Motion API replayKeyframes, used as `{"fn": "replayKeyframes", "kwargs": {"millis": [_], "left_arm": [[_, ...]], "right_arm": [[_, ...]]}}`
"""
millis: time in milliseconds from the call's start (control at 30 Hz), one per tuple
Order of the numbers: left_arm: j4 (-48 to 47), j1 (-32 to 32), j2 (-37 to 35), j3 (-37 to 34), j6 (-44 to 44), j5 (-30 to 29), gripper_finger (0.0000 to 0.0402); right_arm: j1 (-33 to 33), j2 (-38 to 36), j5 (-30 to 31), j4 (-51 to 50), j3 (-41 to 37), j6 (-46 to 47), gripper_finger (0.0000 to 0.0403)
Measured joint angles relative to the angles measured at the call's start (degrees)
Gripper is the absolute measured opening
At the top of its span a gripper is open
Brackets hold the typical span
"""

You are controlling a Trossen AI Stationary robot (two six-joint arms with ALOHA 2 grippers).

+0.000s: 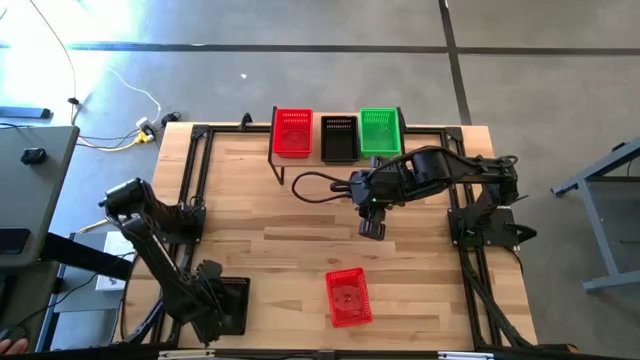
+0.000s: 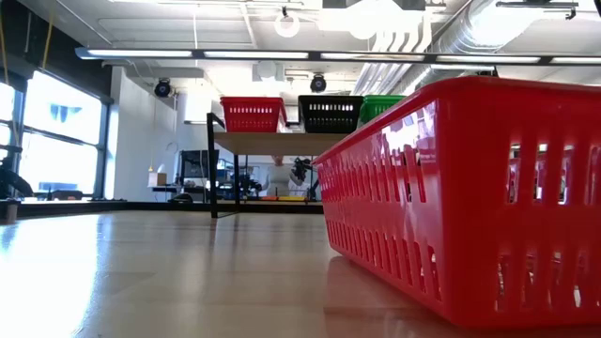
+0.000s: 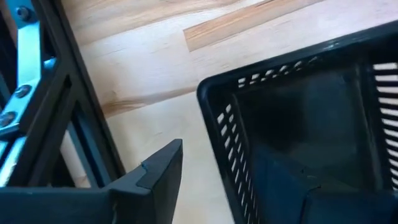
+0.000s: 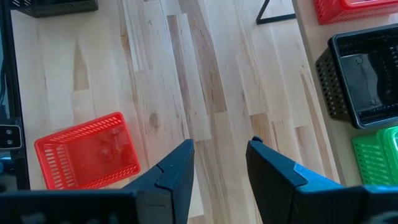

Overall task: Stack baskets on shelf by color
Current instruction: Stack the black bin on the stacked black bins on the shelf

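Note:
The black basket will be stacked with the shelf's black basket, so the left gripper will grab it by its side (image 3: 229,155) next.
The shelf (image 1: 338,160) stands at the table's far edge and carries a red basket (image 1: 292,132), a black one (image 1: 339,138) and a green one (image 1: 380,130) side by side. Another red basket (image 1: 348,297) sits on the table near the near edge and fills the low view (image 2: 470,197). A black basket (image 1: 238,298) rests at the near left. My left gripper (image 3: 239,171) is open astride one wall of this black basket (image 3: 298,124). My right gripper (image 4: 217,162) is open and empty, above the table's middle (image 1: 372,228). My left gripper has one finger (image 3: 155,180) outside the black basket's wall (image 3: 227,155) and the other inside the basket. Bare table shows between the outer finger and the wall. Whether the inner finger touches the basket I cannot tell. The basket sits flat on the table.
Black metal frames (image 1: 195,180) run along the table's left and right sides, at the arm bases. A dark cable (image 1: 320,188) loops in front of the shelf. Bare wood (image 1: 290,240) lies between the shelf and the two baskets on the table.

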Motion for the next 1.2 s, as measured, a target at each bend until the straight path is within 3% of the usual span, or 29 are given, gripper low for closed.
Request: {"fn": "replayKeyframes", "kwargs": {"millis": [333,633,967,1200], "left_arm": [[3.1,0.9,4.6,0.0,0.3,1.9,0.0106],[3.8,3.7,2.5,0.2,0.5,1.4,0.0007],[3.4,10.5,-3.8,1.2,3.9,-8.9,0.0002],[2.4,17.7,-9.9,1.2,12.0,-15.1,0.0001]], "right_arm": [[0.0,0.0,-0.4,0.0,0.0,0.2,0.013],[0.0,0.0,-1.9,0.0,0.0,0.2,0.013],[5.0,0.0,-4.2,6.8,0.0,-2.3,0.013],[9.1,0.0,-3.9,14.0,0.0,-6.3,0.013]]}}
